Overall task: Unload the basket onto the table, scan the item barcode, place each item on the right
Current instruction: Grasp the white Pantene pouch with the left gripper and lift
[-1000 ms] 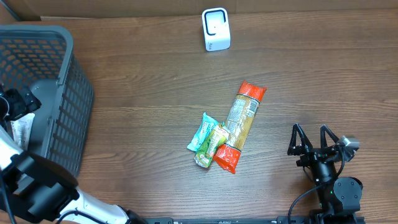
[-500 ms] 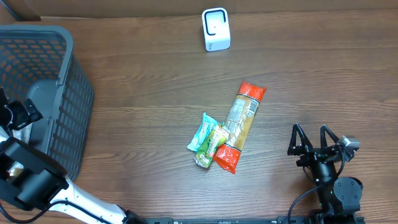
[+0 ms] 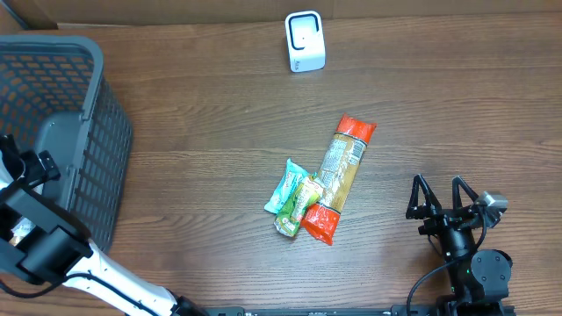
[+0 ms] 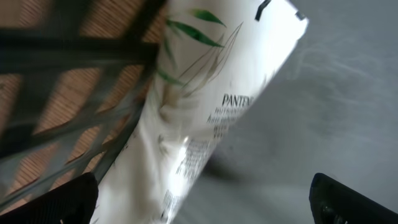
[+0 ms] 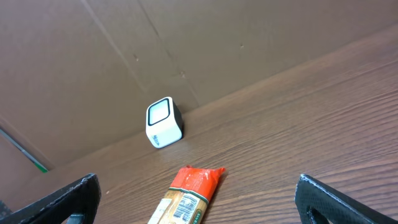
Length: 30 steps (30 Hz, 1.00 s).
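Note:
My left gripper needs to grab the white Pantene tube across its body by its side edges next. This leaves the tube's broad flat end uncovered, and I can then lift the tube out of the basket and lay it on the table.
A white Pantene tube (image 4: pixel 205 112) lies in the grey basket (image 3: pixel 79 53), leaning against its mesh wall (image 4: pixel 74 56). My left gripper (image 4: pixel 202 202) hangs open just above the tube's lower end, one finger on each side and neither touching it. In the overhead view the left arm (image 3: pixel 31 167) is at the basket's near left side. The white scanner (image 3: pixel 305 41) stands at the table's far edge. My right gripper (image 3: pixel 439 195) rests open at the front right and holds nothing. It points at the scanner (image 5: pixel 163 122).
An orange pasta packet (image 3: pixel 340 178) lies mid-table, barcode label up (image 5: pixel 186 202). A light blue and a green snack packet (image 3: pixel 291 197) lie against its left side. A brown cardboard wall (image 5: pixel 186 50) backs the table.
The left arm has moved down toward the front of the basket in the overhead view. The right arm and the packets on the table have not moved.

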Motion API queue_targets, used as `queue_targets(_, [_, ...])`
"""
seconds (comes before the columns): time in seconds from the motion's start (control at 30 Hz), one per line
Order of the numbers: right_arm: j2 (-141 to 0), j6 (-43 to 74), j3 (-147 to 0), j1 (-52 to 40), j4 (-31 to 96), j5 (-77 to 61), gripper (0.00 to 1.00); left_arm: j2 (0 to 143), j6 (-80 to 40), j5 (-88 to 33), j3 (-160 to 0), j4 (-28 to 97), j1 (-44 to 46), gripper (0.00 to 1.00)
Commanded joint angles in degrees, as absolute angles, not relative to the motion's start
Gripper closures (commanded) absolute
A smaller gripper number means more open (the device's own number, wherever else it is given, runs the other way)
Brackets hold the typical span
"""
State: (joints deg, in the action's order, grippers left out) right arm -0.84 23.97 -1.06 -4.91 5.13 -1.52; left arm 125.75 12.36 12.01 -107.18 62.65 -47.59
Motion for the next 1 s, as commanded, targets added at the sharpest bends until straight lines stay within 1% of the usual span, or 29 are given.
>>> queue_targets(0.0, [-0.2,23.9,-0.4,-5.2,4.7,-1.6,0.0,129.6,11.1,16.1,-106.8,62.2,-47.2,0.0])
queue_targets(0.2, [-0.2,23.9,-0.4,-5.2,4.7,-1.6,0.0,134.3,10.8,16.0,-106.8,62.1,-47.2,0.0])
queue_targets(0.23, [-0.2,23.9,-0.4,-5.2,4.7,-1.6,0.0,134.8,10.3,15.8,-106.8,62.2,-47.2,0.02])
queue_targets(0.27, [-0.2,23.9,-0.4,-5.2,4.7,-1.6,0.0,135.2,10.2,15.2,-106.8,62.1,-47.2,0.1])
queue_targets(0.33, [-0.2,23.9,-0.4,-5.2,4.7,-1.6,0.0,135.3,10.0,11.8,-106.8,62.1,-47.1,0.56])
queue_targets(0.37, [-0.2,23.9,-0.4,-5.2,4.7,-1.6,0.0,135.3,10.0,10.5,-106.8,62.0,-47.1,0.82])
queue_targets(0.4, [-0.2,23.9,-0.4,-5.2,4.7,-1.6,0.0,135.3,10.0,9.3,-106.8,62.0,-47.1,0.9])
queue_targets(0.43, [-0.2,23.9,-0.4,-5.2,4.7,-1.6,0.0,135.3,10.0,8.0,-106.8,62.1,-47.1,0.96])
queue_targets(0.57, [-0.2,23.9,-0.4,-5.2,4.7,-1.6,0.0,135.3,7.9,2.8,-106.8,62.6,-46.7,0.96])
queue_targets(0.6, [-0.2,23.9,-0.4,-5.2,4.7,-1.6,0.0,135.3,7.5,-1.1,-106.8,63.2,-46.3,0.96])
queue_targets(0.73, [-0.2,23.9,-0.4,-5.2,4.7,-1.6,0.0,135.3,7.5,-8.4,-108.6,65.4,-45.4,0.96])
queue_targets(0.83, [-0.2,23.9,-0.4,-5.2,4.7,-1.6,0.0,135.2,6.8,-13.7,-115.7,71.0,-45.0,0.96])
queue_targets(0.97, [-0.2,23.9,-0.4,-5.2,4.7,-1.6,0.0,135.2,4.0,-13.8,-127.0,79.3,-44.9,0.96])
